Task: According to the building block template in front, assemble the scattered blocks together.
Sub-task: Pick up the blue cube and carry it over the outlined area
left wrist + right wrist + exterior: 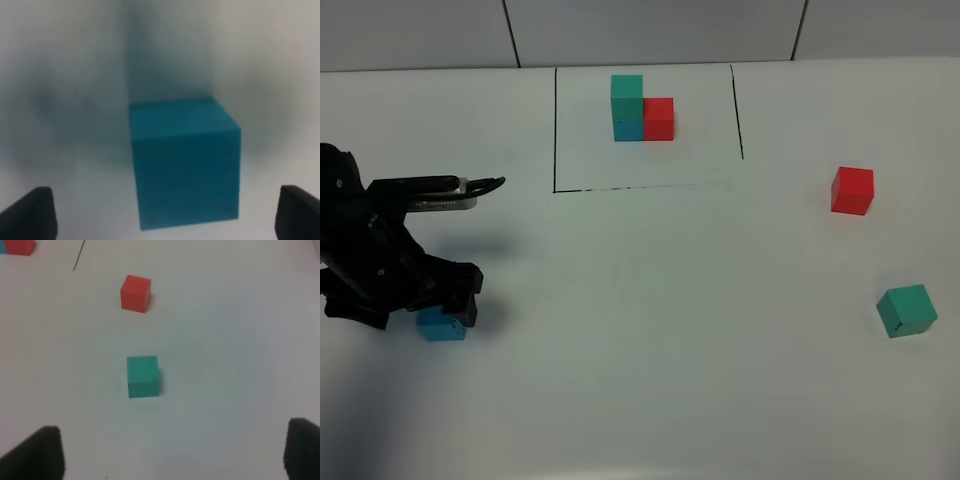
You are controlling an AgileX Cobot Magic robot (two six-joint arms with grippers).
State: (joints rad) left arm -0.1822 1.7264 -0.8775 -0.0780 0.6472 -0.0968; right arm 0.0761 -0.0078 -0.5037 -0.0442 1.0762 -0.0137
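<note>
The left gripper isn't ready to close on the blue cube yet. Its fingers end above the cube's lower edge, so it has to first go lower.
The template [641, 108] stands at the back inside thin black lines: green on blue, red alongside. The blue cube [442, 327] lies at the front left. My left gripper [448, 308] is low over it and open. In the left wrist view the blue cube [185, 165] sits between the two spread fingertips [31, 215], apart from both. The red cube [852, 190] and the green cube [907, 310] lie on the right. My right gripper [170, 452] is open and empty, short of the green cube [143, 376], with the red cube [135, 293] beyond. The right arm is out of the exterior view.
The white table [660, 330] carries only the black-line frame [555, 130] around the template. A corner of the template [19, 246] and one frame line [79, 255] show in the right wrist view. A tiled wall [650, 30] runs behind the table.
</note>
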